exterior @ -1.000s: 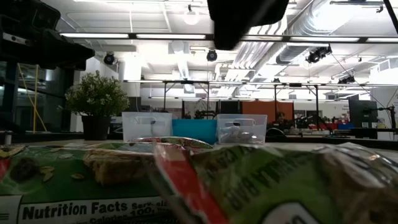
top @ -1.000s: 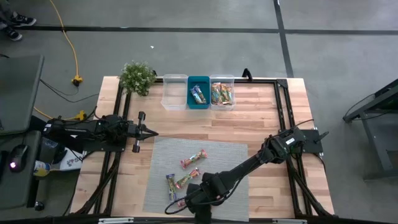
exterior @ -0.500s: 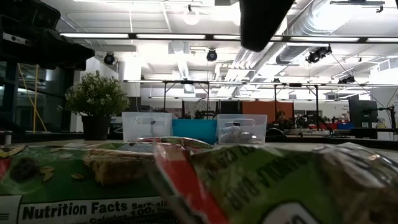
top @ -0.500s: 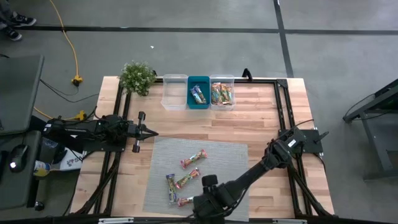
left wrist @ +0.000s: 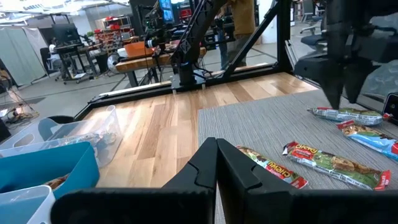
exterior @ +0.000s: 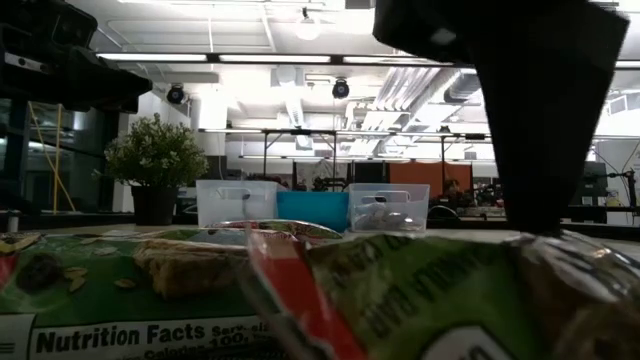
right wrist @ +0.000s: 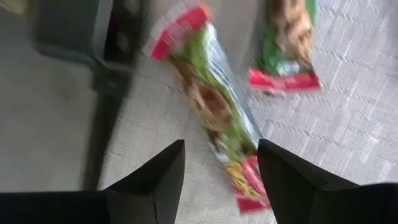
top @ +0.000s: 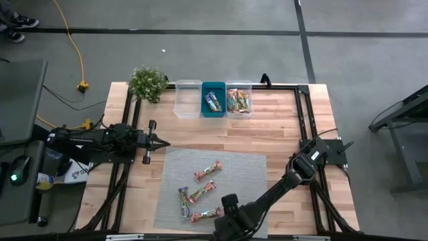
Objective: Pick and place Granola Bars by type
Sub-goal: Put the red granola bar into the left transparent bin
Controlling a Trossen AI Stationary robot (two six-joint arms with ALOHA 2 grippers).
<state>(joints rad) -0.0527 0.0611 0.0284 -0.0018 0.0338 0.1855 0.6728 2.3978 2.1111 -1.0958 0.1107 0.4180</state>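
Observation:
The right gripper grabs the green and red bar (right wrist: 217,115) near its end next, to sort it by type into the empty clear bin.
Several granola bars with green, red and pink wrappers lie flat on the grey mat (top: 247,175): one at the middle (top: 208,171), one below it (top: 202,192), one to its left (top: 182,201) and one near the mat's near edge (top: 206,215). My right gripper (top: 227,213) is open, pointing down over the mat's near edge. In its wrist view (right wrist: 221,186) its fingers stand on either side of the end of a green and red bar (right wrist: 214,106), above it. My left gripper (top: 162,142) is shut and empty at the table's left, level above the wood, and also shows in its wrist view (left wrist: 216,155).
At the far edge stand a clear bin (top: 188,98), a teal bin (top: 213,99) holding a bar and a clear bin (top: 239,99) holding several bars. A potted plant (top: 148,83) stands at the far left corner. Black frame rails (top: 302,114) run along the table's sides.
My right gripper has moved along the near edge toward the table's right, off the nearest bars, and the bar by the mat's near edge now shows whole. In the low view its dark shape has grown larger and moved right.

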